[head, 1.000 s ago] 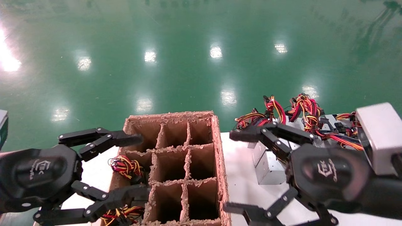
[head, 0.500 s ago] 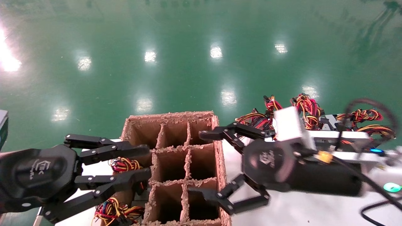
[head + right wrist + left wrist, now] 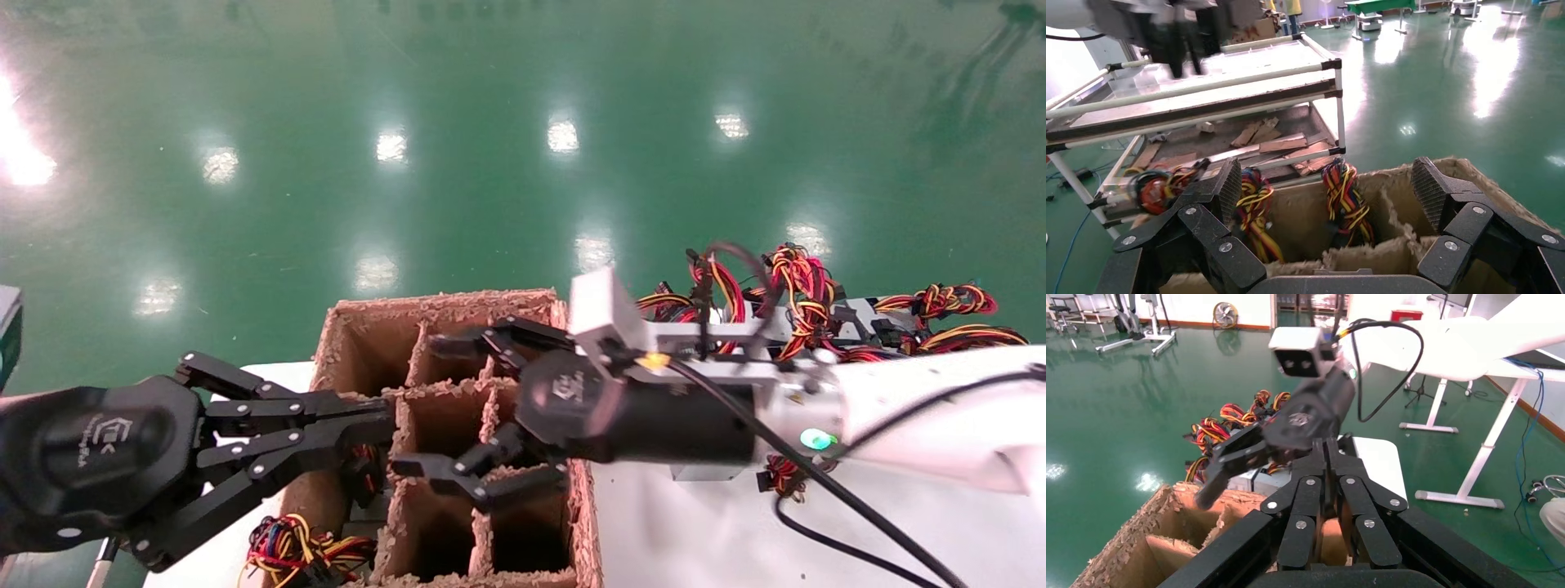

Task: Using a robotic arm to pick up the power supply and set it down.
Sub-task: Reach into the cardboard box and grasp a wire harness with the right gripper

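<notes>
My right gripper grabs the bundle of wires of the power supply [image 3: 863, 318] next, to pick the power supply up and set it down.
Several power supplies, silver boxes with red, yellow and black wire tails [image 3: 805, 298], lie on the white table at the right. More wire bundles [image 3: 294, 549] stick out of the left cells of the divided cardboard box [image 3: 576, 384]; the right wrist view shows them too [image 3: 1347, 197]. My right gripper [image 3: 426, 404] hovers over the box's middle cells, open and empty. The left wrist view shows it as well [image 3: 1226, 468]. My left gripper [image 3: 382, 422] is at the box's left side, shut, with nothing seen between its fingers [image 3: 1324, 447].
The white table [image 3: 695, 531] carries the box and the power supplies. A pipe-frame rack [image 3: 1229, 86] with cardboard scraps stands beyond the box's left side. Green floor surrounds the table.
My right arm has swung left from above the power supplies on the table to over the box, still open and empty. My left gripper's fingers have come together from wide open.
</notes>
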You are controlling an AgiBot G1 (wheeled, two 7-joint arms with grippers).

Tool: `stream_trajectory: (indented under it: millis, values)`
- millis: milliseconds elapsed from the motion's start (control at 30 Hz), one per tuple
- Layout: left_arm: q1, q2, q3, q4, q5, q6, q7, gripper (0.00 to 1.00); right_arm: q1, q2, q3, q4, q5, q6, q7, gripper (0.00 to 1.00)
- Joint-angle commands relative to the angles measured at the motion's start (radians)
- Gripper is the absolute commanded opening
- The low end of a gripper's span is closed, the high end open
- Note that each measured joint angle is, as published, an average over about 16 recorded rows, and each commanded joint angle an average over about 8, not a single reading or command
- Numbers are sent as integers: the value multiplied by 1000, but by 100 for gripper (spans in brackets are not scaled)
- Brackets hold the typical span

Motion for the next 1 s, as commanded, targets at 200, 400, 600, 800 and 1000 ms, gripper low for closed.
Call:
stream_trajectory:
  millis: [200, 400, 600, 800, 1000]
  values:
    - [0, 0, 0, 0, 0, 0, 0, 0, 50, -112, -30, -155, -33, 1, -63, 100]
    - [0, 0, 0, 0, 0, 0, 0, 0, 77, -200, -47, -291, -45, 2, -106, 100]
    - [0, 0, 0, 0, 0, 0, 0, 0, 109, -263, -83, -391, -83, 19, -150, 89]
    - [0, 0, 0, 0, 0, 0, 0, 0, 119, -284, -131, -409, -86, 50, -171, 20]
    - [0, 0, 0, 0, 0, 0, 0, 0, 113, -287, -183, -388, -50, 96, -165, 0]
